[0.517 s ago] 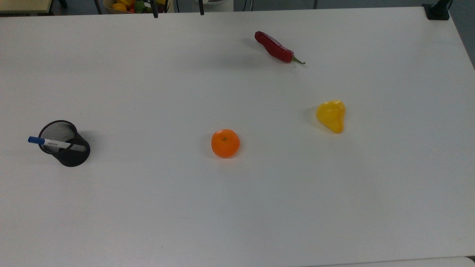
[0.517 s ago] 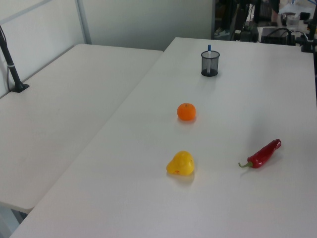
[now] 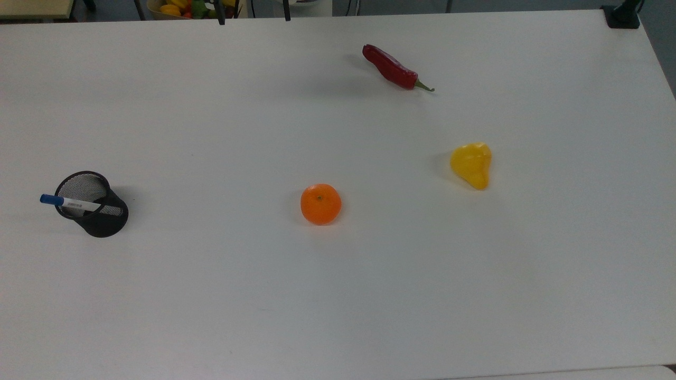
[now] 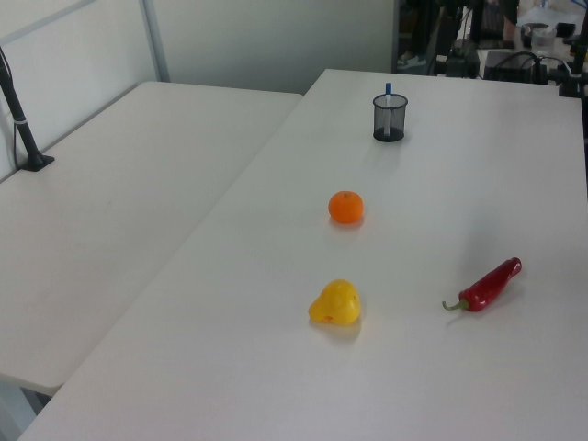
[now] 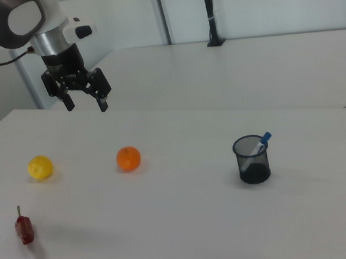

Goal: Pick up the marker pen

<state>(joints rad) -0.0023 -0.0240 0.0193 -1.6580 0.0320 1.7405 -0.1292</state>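
Note:
The blue cap end [image 4: 388,89] of the marker pen pokes above the mesh cup's rim and the sides of the mesh cup surround the white body of the pen, so my gripper should grab the pen by that end next.
The marker pen [image 3: 70,201] has a white barrel and a blue cap. It leans inside a black mesh cup [image 3: 100,215] at the top view's left, cap end poking out over the rim. In the left view the marker pen [image 4: 388,92] sticks up from the mesh cup [image 4: 389,119] at the far end of the table. In the right view the marker pen [image 5: 262,141] rests in the mesh cup [image 5: 252,159] at the right. My gripper [image 5: 85,104] hangs open high above the table at the right view's upper left, far from the cup and holding nothing.
An orange [image 3: 320,203] lies mid-table, a yellow pear-shaped fruit [image 3: 471,164] to the top view's right, a red chili [image 3: 393,68] farther back. A second white table [image 4: 110,211] adjoins at the left view's left. A black clamp post [image 3: 623,15] stands at the corner.

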